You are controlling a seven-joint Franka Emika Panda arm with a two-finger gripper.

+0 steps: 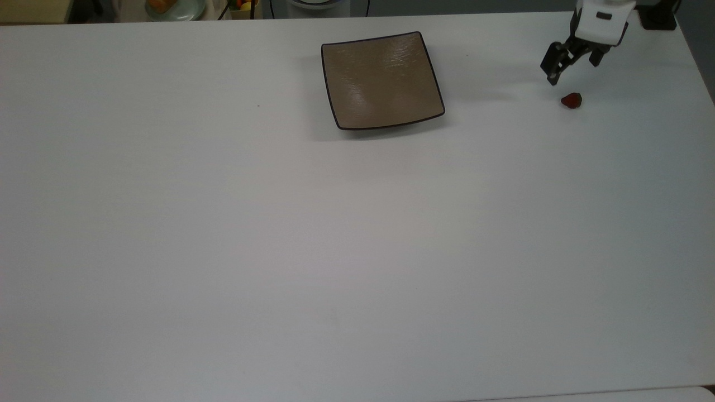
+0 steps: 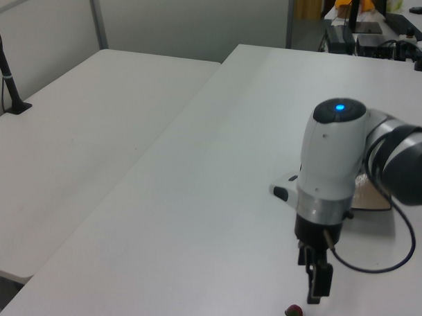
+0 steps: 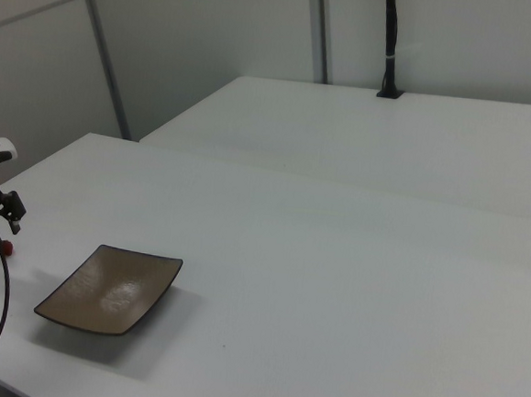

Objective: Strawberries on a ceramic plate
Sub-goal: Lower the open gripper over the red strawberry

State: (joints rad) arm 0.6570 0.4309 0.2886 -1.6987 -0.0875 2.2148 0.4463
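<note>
I will put the fruit on the ceramic plate (image 2: pixel 377 199), so next my gripper will hold the tiny strawberry by its round red body (image 2: pixel 294 313).
The strawberry (image 1: pixel 571 100) is a tiny dark red fruit lying on the white table near the top view's right edge; it also appears at the left view's bottom (image 2: pixel 295 313) and the right view's far left (image 3: pixel 6 247). My gripper (image 1: pixel 574 63) hangs just above and slightly behind it, open, with nothing between its fingers (image 2: pixel 316 281). The ceramic plate (image 1: pixel 382 81), square and glossy tan-brown with a dark rim, is bare and sits well to the top view's left of the strawberry. My arm hides most of the plate (image 2: pixel 377 199) in the left view.
A black post base (image 1: pixel 658 18) stands at the table's corner in the top view's upper right, close to my arm. A pale green dish (image 1: pixel 177 8) lies beyond the far edge. A second white table (image 2: pixel 87 126) adjoins in the left view.
</note>
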